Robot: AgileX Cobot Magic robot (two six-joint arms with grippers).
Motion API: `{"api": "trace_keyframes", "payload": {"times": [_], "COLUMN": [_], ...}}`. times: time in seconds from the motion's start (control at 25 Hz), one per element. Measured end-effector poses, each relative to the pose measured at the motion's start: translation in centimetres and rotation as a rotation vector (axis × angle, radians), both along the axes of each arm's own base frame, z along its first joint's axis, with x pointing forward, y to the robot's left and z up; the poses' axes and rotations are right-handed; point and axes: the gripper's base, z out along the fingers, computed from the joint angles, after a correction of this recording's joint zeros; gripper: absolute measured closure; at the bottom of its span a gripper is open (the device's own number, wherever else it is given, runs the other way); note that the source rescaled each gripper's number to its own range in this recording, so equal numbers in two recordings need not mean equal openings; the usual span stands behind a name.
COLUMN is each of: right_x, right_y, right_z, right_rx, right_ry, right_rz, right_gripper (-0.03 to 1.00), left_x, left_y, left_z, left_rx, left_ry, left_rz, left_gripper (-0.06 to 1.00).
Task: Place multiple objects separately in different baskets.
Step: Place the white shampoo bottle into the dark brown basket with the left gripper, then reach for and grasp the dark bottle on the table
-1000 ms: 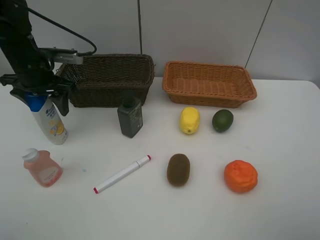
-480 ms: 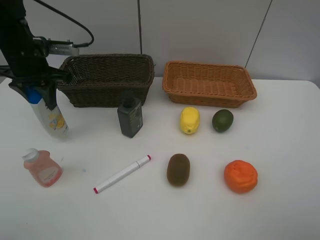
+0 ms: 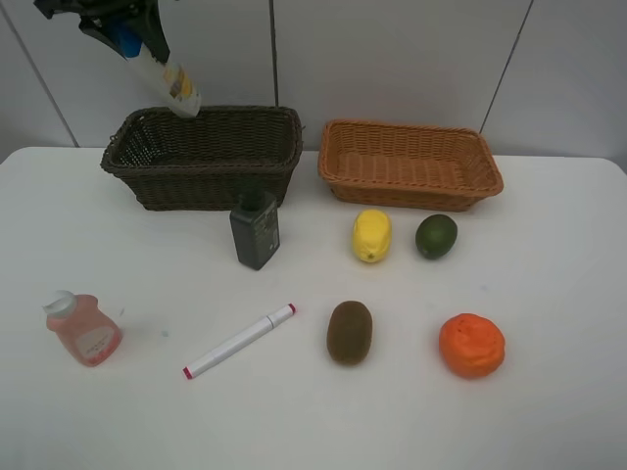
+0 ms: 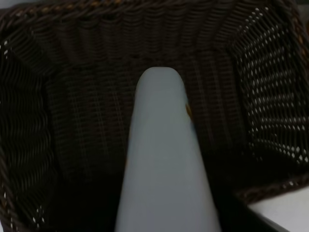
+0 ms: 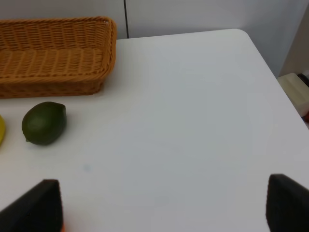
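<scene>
The white blue-capped bottle's lower end hangs above the dark brown basket [image 3: 206, 157] [image 4: 91, 111] and the bottle would fall if I opened now, so my left gripper should keep hold and lower about 8 cm first, then let go.
My left gripper [image 3: 122, 22] is shut on the white blue-capped bottle [image 3: 172, 84] and holds it tilted, high above the left end of the dark brown basket [image 3: 206, 157]. The left wrist view shows the bottle [image 4: 164, 159] over the basket's inside [image 4: 82, 101]. The light tan basket [image 3: 409, 164] stands to the right. On the table lie the pink bottle [image 3: 83, 330], dark green bottle [image 3: 256, 228], marker [image 3: 240, 341], lemon [image 3: 371, 235], lime [image 3: 436, 236], kiwi [image 3: 350, 332] and orange fruit [image 3: 471, 345]. My right gripper [image 5: 161, 212] is open over bare table, near the lime [image 5: 43, 123] and tan basket [image 5: 53, 53].
The white table [image 3: 549, 294] ends at the right, where its rounded corner [image 5: 241, 36] shows in the right wrist view. A tiled wall [image 3: 392, 59] stands behind the baskets. My right arm is out of the exterior view.
My left gripper has lifted the white bottle from the table's left side up and to the right, over the dark brown basket. Everything else lies as before.
</scene>
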Motion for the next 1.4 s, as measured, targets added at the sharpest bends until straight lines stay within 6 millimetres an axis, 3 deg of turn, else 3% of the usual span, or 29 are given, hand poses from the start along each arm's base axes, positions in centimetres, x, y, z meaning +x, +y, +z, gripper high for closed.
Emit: {"api": "trace_keyframes", "payload": {"times": [0.12,0.32,0.36,0.52,0.6,0.76,0.92,1.12,1.28,1.4], "right_x": [0.0,0.0,0.0,0.0,0.0,0.0,0.0,0.0,0.0,0.0], "right_y": [0.0,0.0,0.0,0.0,0.0,0.0,0.0,0.0,0.0,0.0], "right_z": [0.0,0.0,0.0,0.0,0.0,0.0,0.0,0.0,0.0,0.0], "right_rx": [0.0,0.0,0.0,0.0,0.0,0.0,0.0,0.0,0.0,0.0], "right_ry": [0.0,0.0,0.0,0.0,0.0,0.0,0.0,0.0,0.0,0.0], "right_rz": [0.0,0.0,0.0,0.0,0.0,0.0,0.0,0.0,0.0,0.0], "right_gripper": [-0.03,-0.03,-0.03,-0.03,-0.03,-0.03,-0.03,-0.03,-0.03,-0.03], "left_x": [2.1,3.4,3.4,3.5,3.5,3.0,1.3,-3.3,-7.8,-10.4], "left_y": [-0.2,-0.1,-0.1,0.0,0.0,0.1,-0.3,-2.2,-5.3,-8.0], "left_z": [-3.2,-7.5,-7.7,-7.4,-7.2,-5.0,0.3,7.2,8.7,7.5], "left_rx": [0.019,0.065,0.069,0.076,0.083,0.075,0.0,-0.041,-0.035,-0.024], "left_ry": [0.033,0.103,0.106,0.091,0.086,0.043,-0.052,-0.174,-0.157,-0.095], "left_rz": [0.001,-0.011,-0.019,-0.04,-0.04,-0.034,-0.036,-0.104,-0.205,-0.291], "left_gripper": [0.61,0.58,0.53,0.13,0.05,0.03,0.03,0.03,0.02,0.02]}}
